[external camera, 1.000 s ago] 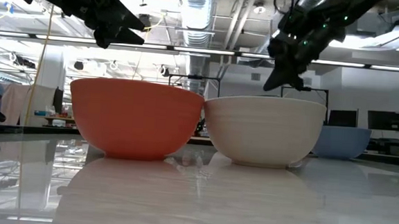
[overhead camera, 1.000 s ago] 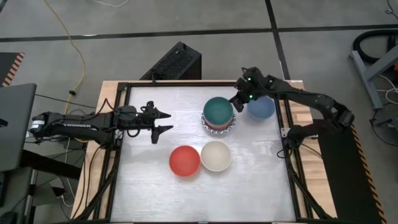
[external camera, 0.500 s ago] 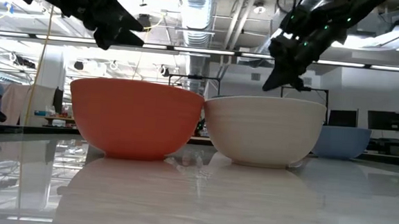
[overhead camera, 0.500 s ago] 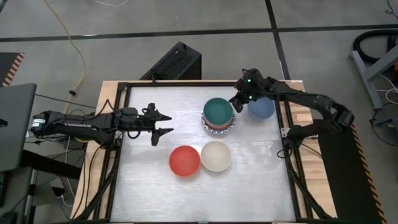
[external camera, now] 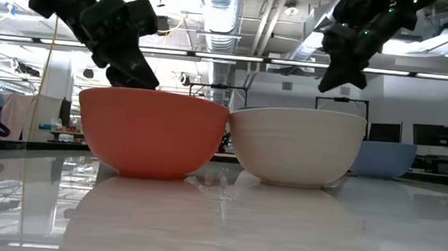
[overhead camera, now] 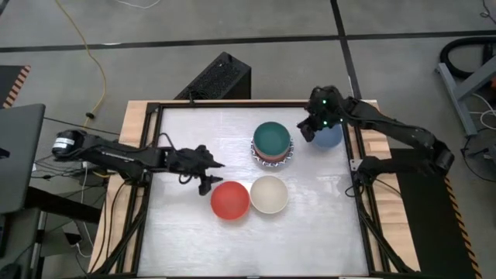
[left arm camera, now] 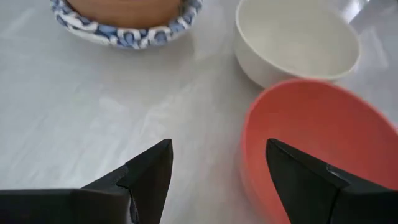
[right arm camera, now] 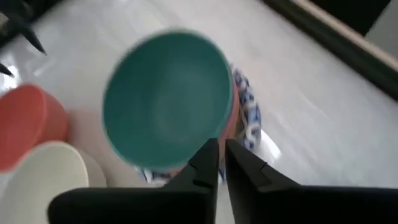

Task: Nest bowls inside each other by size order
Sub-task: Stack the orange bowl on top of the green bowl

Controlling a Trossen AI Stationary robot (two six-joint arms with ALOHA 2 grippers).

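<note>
The red bowl should nest in the stack (overhead camera: 271, 141), so my left gripper will grab the red bowl by its rim (overhead camera: 212, 198) next.
A dark green bowl (overhead camera: 272, 137) (right arm camera: 168, 99) sits nested on top of a stack whose bottom bowl has a blue-patterned rim (left arm camera: 124, 34). A red bowl (overhead camera: 230, 199) and a cream bowl (overhead camera: 269, 194) stand side by side nearer the front. A blue bowl (overhead camera: 333, 138) rests at the far right, partly under my right arm. My left gripper (left arm camera: 217, 162) (overhead camera: 211, 177) is open. Its fingers straddle the red bowl's left rim (left arm camera: 249, 143) from above without touching it. My right gripper (right arm camera: 221, 152) (overhead camera: 304, 133) hovers between the green and blue bowls, with only a narrow gap and nothing in it.
Black frame rails (overhead camera: 147, 178) run around the white tabletop. A black box (overhead camera: 221, 77) sits beyond the far edge. The nearest strip of the table (overhead camera: 256, 248) holds nothing. The red and cream bowls touch each other (external camera: 227, 133).
My left gripper has gone toward the table's right and near edge, sinking and tipping down until its fingers stand over the red bowl's rim. My right gripper has risen and drawn toward the right edge, away from the green bowl. No bowl has moved.
</note>
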